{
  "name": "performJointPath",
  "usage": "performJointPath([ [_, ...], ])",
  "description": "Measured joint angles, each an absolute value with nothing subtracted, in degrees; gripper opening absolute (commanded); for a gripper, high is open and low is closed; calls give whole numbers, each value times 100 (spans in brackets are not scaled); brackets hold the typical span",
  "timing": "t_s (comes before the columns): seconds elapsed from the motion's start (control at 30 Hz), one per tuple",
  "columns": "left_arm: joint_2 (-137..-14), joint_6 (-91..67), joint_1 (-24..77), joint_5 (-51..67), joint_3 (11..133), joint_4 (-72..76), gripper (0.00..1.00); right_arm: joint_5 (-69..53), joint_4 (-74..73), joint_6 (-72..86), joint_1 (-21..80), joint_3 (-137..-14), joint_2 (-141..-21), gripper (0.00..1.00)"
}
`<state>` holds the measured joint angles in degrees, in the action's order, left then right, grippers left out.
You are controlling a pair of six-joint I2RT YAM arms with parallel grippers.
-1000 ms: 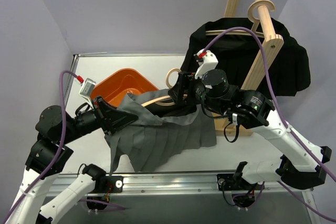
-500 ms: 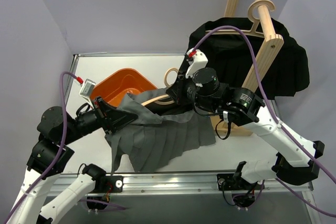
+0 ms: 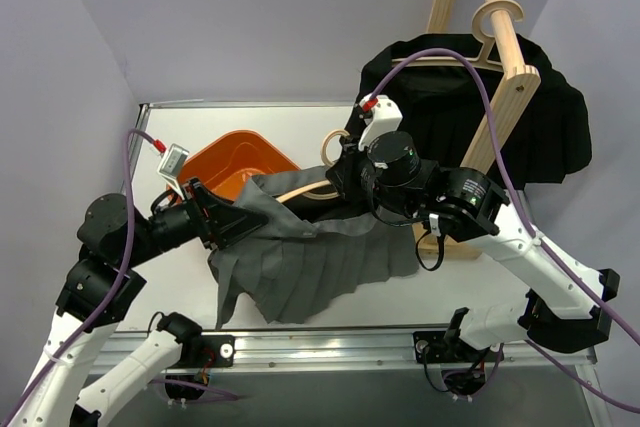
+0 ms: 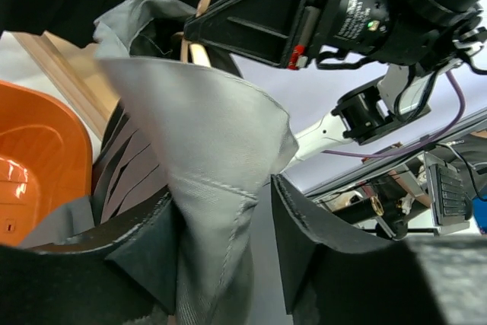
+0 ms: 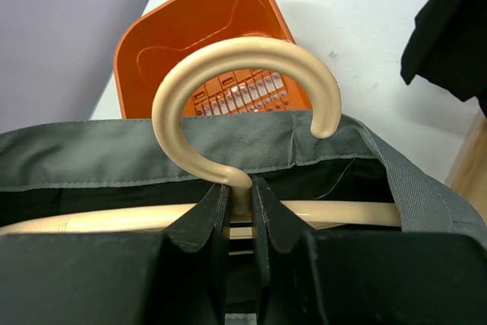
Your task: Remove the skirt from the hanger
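Observation:
My left gripper is to grab the skirt [image 3: 310, 267] by its waistband's end fold [image 3: 264, 222] next and leave the hanger bar free, so it can pull the skirt off the hanger.
A grey pleated skirt [image 3: 310, 267] hangs from a cream hanger [image 3: 300, 190] above the table. Its waistband [image 5: 114, 157] still wraps the hanger bar. My right gripper [image 3: 335, 175] is shut on the neck of the hanger [image 5: 175, 89], just under the hook, with its fingers [image 5: 205, 218] pinching it from both sides. At the skirt's left end is my left gripper [image 3: 245, 222]. In the left wrist view a fold of the skirt [image 4: 205, 127] runs down between the open jaws of that gripper [image 4: 224, 192], lying against the left finger with a gap to the right one.
An orange bin [image 3: 225, 162] sits on the table behind the skirt, close to the left arm. At the back right a wooden rack [image 3: 500, 67] carries a black garment [image 3: 540, 127] on another hanger. Grey walls close in the table on the left and at the back.
The right gripper shut on the hanger's neck and shifted slightly left. The left gripper's jaws have just widened around the skirt's fold, and the left arm edged right.

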<state>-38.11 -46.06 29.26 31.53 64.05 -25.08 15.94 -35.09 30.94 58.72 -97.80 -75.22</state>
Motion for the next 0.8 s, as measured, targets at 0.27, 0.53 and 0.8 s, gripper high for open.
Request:
performJointPath([
  [0.27,-3992,-4687,2926,3260,6519,-2287,59,1673,-3632,2987,5870,-9795,-7522,0],
  [0.53,-4204,-4709,2926,3317,6683,-2322,32,1712,-3712,2987,5870,-9841,-7522,0],
  [0.8,-4246,-4556,2926,2961,7000,-2917,2,1826,-3850,3035,5874,-9913,-7522,0],
])
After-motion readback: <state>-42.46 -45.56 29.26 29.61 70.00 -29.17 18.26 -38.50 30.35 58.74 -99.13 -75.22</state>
